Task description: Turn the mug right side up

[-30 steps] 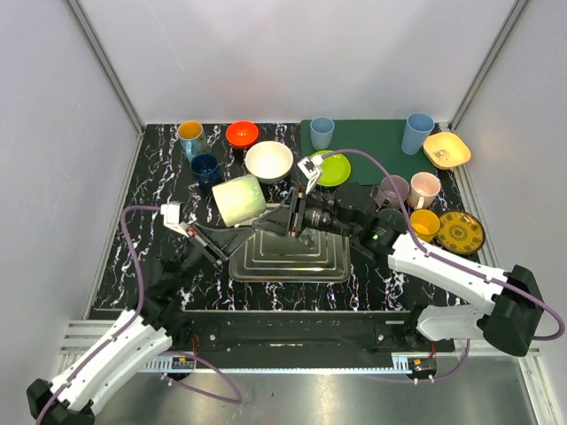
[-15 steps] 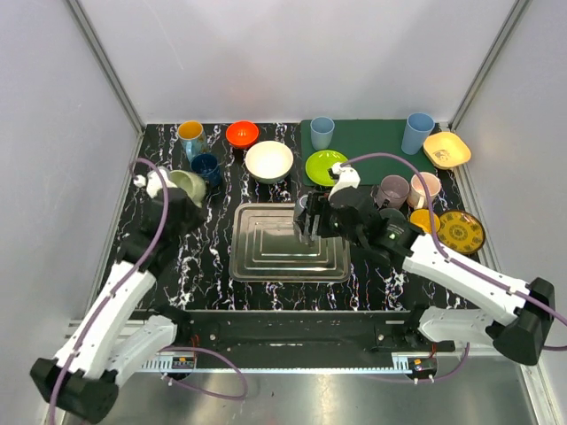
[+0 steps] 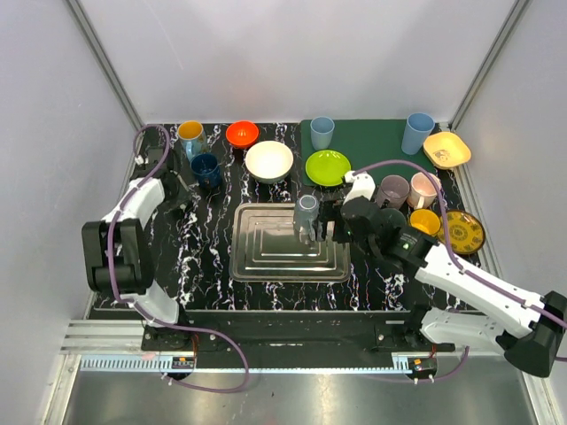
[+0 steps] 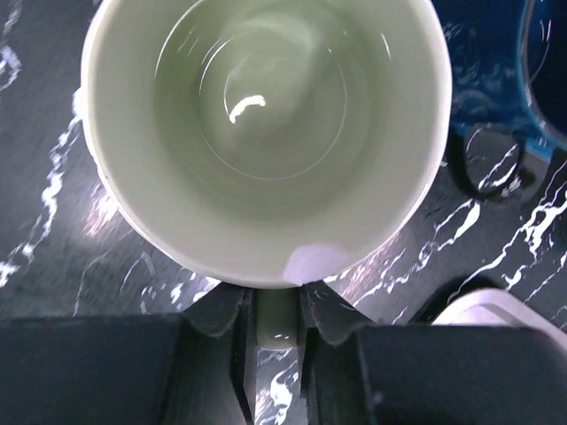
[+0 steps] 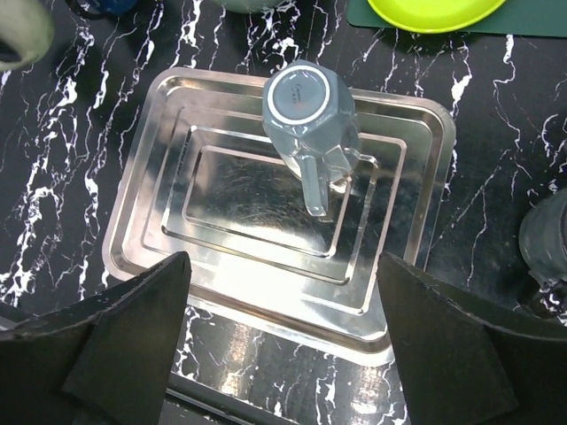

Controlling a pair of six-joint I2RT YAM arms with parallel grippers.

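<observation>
The mug hangs above the counter and would drop if I opened now, so my left gripper should first move about 7 cm outward and about 3 cm down, keeping hold of the pale green mug (image 4: 266,133) until its base has support.
A grey-blue mug (image 3: 306,211) (image 5: 306,106) stands upside down on the steel tray (image 3: 266,261) (image 5: 177,257), base up and handle toward my right gripper. My right gripper (image 3: 321,228) (image 5: 283,354) hovers over the tray's near right part, open, with nothing between its fingers (image 5: 133,328). At the far left, my left gripper (image 3: 180,188) (image 4: 270,305) is shut on the handle of a pale green mug (image 4: 266,133) (image 5: 18,35). Its mouth faces the left wrist camera. In the top view my gripper mostly hides this mug.
A dark blue mug (image 3: 205,166) (image 4: 532,71) sits close beside the pale green one. Behind the tray are a yellow mug (image 3: 190,133), orange bowl (image 3: 241,133), white bowl (image 3: 268,161) and green plate (image 3: 327,167). More mugs (image 3: 392,189) and dishes (image 3: 461,232) crowd the right.
My left arm swung from the tray to the far left, carrying the pale green mug. My right gripper opened, left the pale green mug to my left gripper and drew back.
</observation>
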